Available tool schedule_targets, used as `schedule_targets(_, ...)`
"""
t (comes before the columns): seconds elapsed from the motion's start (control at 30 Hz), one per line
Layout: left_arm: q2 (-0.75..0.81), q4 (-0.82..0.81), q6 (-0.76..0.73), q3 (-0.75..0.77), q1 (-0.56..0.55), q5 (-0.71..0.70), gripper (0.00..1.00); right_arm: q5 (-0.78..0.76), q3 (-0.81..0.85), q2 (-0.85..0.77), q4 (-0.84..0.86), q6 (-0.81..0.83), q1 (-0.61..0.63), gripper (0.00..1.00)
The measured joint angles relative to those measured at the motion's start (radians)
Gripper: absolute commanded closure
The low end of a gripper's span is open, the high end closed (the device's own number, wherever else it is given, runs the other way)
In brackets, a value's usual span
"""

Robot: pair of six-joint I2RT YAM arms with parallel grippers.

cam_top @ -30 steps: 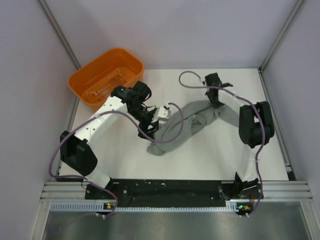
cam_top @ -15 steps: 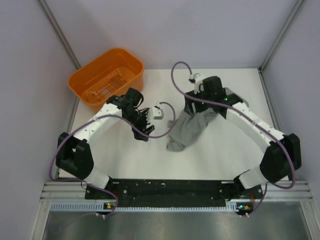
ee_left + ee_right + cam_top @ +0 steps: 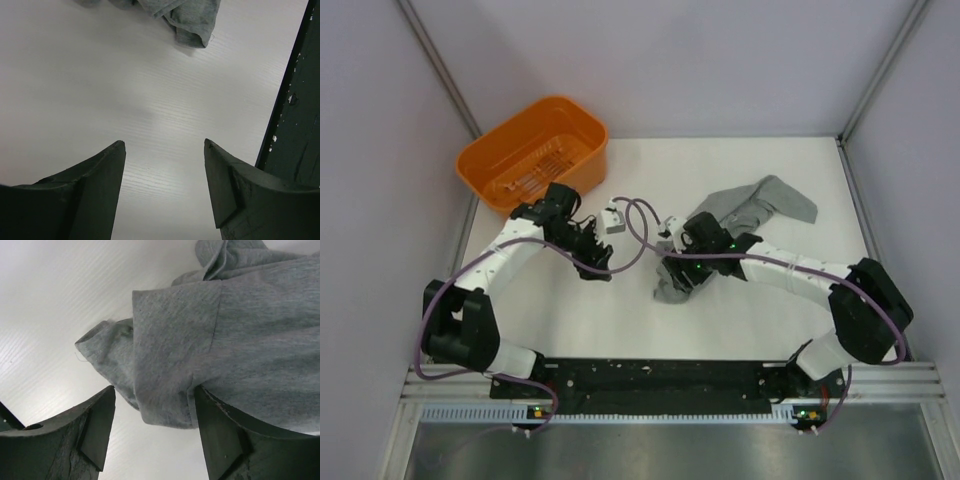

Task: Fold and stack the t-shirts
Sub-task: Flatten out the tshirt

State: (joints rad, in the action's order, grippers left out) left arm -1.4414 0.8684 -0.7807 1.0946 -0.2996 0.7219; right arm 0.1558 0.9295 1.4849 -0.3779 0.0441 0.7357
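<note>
My left gripper will next pick up the heather-grey t-shirt [image 3: 760, 205] by the corner at its bunched end [image 3: 665, 296], to stretch and spread it for folding.
The heather-grey t-shirt [image 3: 760, 205] lies crumpled on the white table, running from back right to a bunched end near the centre. My right gripper [image 3: 678, 272] is open just over that bunched end. In the right wrist view a folded sleeve edge of the t-shirt [image 3: 240, 330] lies at and between the right gripper's [image 3: 155, 390] fingertips, not pinched. My left gripper [image 3: 598, 268] is open and empty over bare table, left of the shirt. In the left wrist view the left gripper [image 3: 165, 145] faces a corner of the t-shirt [image 3: 192, 20] further ahead.
An orange plastic basket [image 3: 590, 150] stands at the back left corner. The black front rail [image 3: 300, 100] runs along the table's near edge. Purple cables loop from both wrists above the table's middle. Walls close in left, right and behind.
My right gripper has let the shirt down and swung from the back to its near-left end. The shirt now lies spread toward the back right. My left gripper drew away to the left.
</note>
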Motion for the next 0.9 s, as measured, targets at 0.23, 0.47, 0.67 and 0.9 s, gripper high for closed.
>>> schedule_targets(0.23,0.001,0.007,-0.008,-0.010,-0.008,0.045,0.33,-0.140,0.000,0.034,0.030,-0.026,0.022,1.00)
schedule_targets(0.47,-0.002,-0.017,-0.079,-0.009,-0.185,0.048,0.17,-0.149,0.000,-0.097,-0.003,-0.088,-0.065,1.00)
schedule_targets(0.67,-0.130,-0.165,-0.086,0.023,-0.396,-0.069,0.15,-0.079,0.037,-0.290,-0.027,-0.145,-0.230,1.00)
schedule_targets(0.9,-0.301,-0.311,-0.090,0.031,-0.572,-0.252,0.20,-0.046,0.088,-0.382,-0.074,-0.171,-0.301,1.00)
